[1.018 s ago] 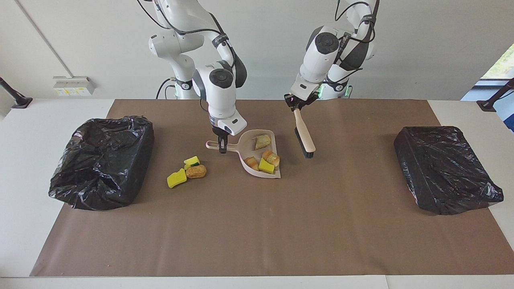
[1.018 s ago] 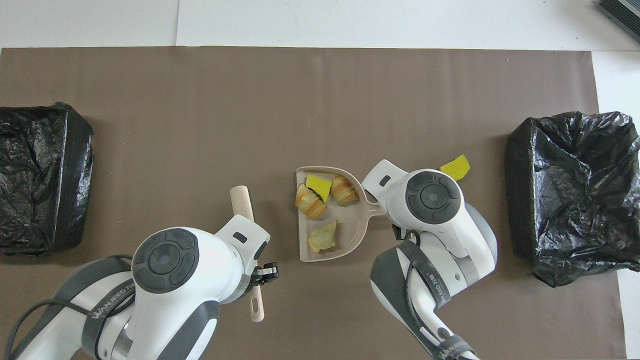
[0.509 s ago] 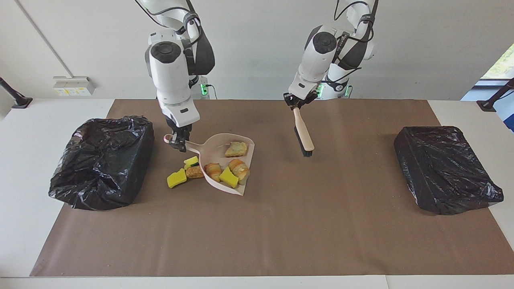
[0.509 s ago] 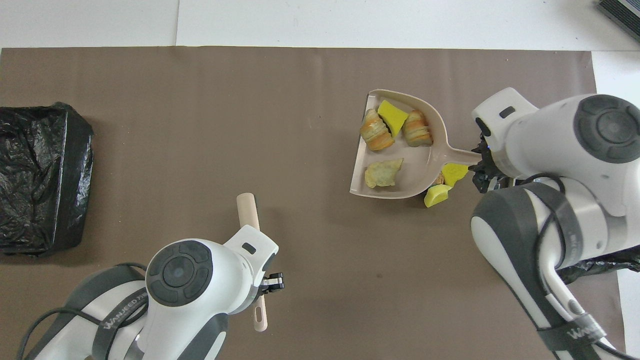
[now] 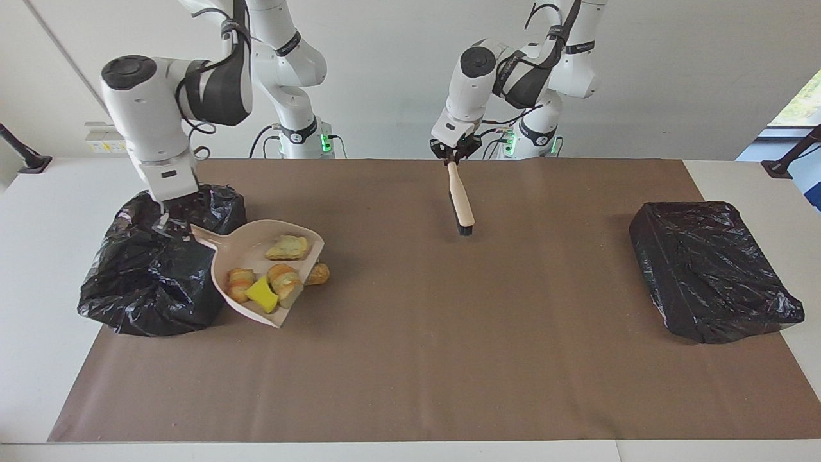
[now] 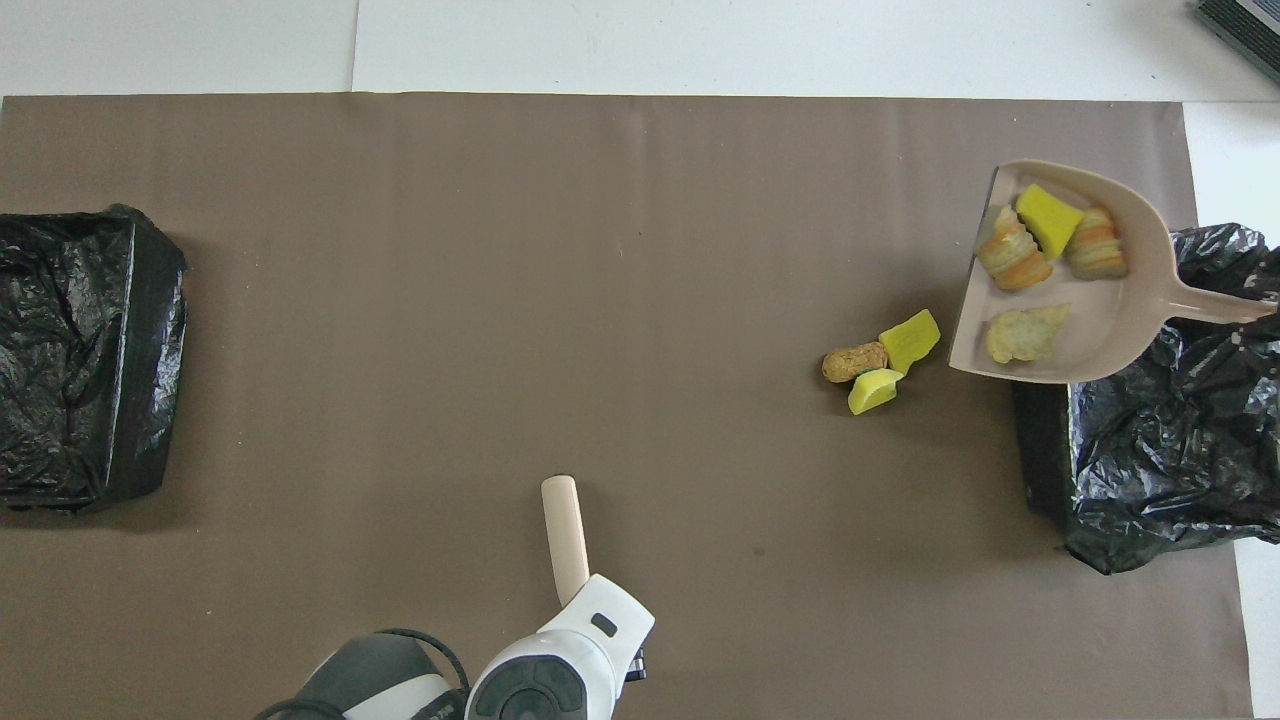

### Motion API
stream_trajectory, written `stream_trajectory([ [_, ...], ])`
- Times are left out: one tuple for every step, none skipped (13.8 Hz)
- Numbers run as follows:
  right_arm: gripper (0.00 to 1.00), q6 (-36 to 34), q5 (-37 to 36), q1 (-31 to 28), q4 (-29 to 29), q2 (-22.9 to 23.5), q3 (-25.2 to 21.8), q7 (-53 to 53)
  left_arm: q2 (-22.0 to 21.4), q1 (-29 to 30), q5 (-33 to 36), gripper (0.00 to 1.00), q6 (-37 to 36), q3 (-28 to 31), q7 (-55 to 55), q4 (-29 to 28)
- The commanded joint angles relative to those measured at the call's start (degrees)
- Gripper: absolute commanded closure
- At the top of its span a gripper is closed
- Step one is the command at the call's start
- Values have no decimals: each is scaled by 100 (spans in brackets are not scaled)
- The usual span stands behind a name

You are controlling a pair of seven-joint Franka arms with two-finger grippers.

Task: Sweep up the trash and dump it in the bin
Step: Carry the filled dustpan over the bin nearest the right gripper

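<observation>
I should keep holding the brush with my left gripper, because the brush head is still above the brown mat in the overhead view. I should move it about 7 cm back and to the right and lower it about 3 cm first, then let go.
My right gripper (image 5: 183,217) is shut on the handle of the beige dustpan (image 5: 269,269), held up in the air. The handle is over the black-bagged bin (image 5: 154,263) at the right arm's end, and the scoop (image 6: 1080,270) hangs over the mat beside that bin (image 6: 1160,440). Several pieces of trash lie in the pan: a yellow sponge (image 6: 1048,220), two croissant pieces and a flat bread piece (image 6: 1025,333). On the mat lie a bread roll (image 6: 855,362) and two yellow sponges (image 6: 910,340). My left gripper (image 5: 454,157) is shut on the brush (image 5: 460,199), bristles hanging down.
A second black-bagged bin (image 5: 712,269) stands at the left arm's end of the table (image 6: 80,355). The brown mat (image 5: 410,359) covers most of the white table.
The right arm has lifted the loaded dustpan and carried it from the mat's middle to the bin at its end. The left arm has drawn the brush back toward the robots.
</observation>
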Motion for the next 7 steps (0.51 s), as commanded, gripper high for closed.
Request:
stream_trajectory([
  [100, 11, -74, -618, 207, 53, 97, -473, -107, -544, 64, 100, 397, 87, -501, -316],
  [100, -7, -179, -769, 181, 61, 88, -675, -107, -668, 64, 100, 511, 78, -641, -386],
  [100, -129, -546, -796, 198, 62, 71, -877, -107, -756, 64, 100, 556, 78, -765, -387],
  [100, -182, -1115, -779, 207, 53, 97, -1166, -116, -835, 64, 100, 582, 78, -835, -378],
  [100, -139, -1512, -735, 199, 61, 114, -1499, -116, -932, 55, 100, 591, 78, -880, -387],
  [100, -95, -1716, -674, 190, 62, 149, -1825, -107, -1037, 55, 100, 609, 78, -950, -387],
  [100, -86, -1771, -612, 190, 62, 150, -2045, -107, -1064, 55, 100, 626, 78, -994, -387],
])
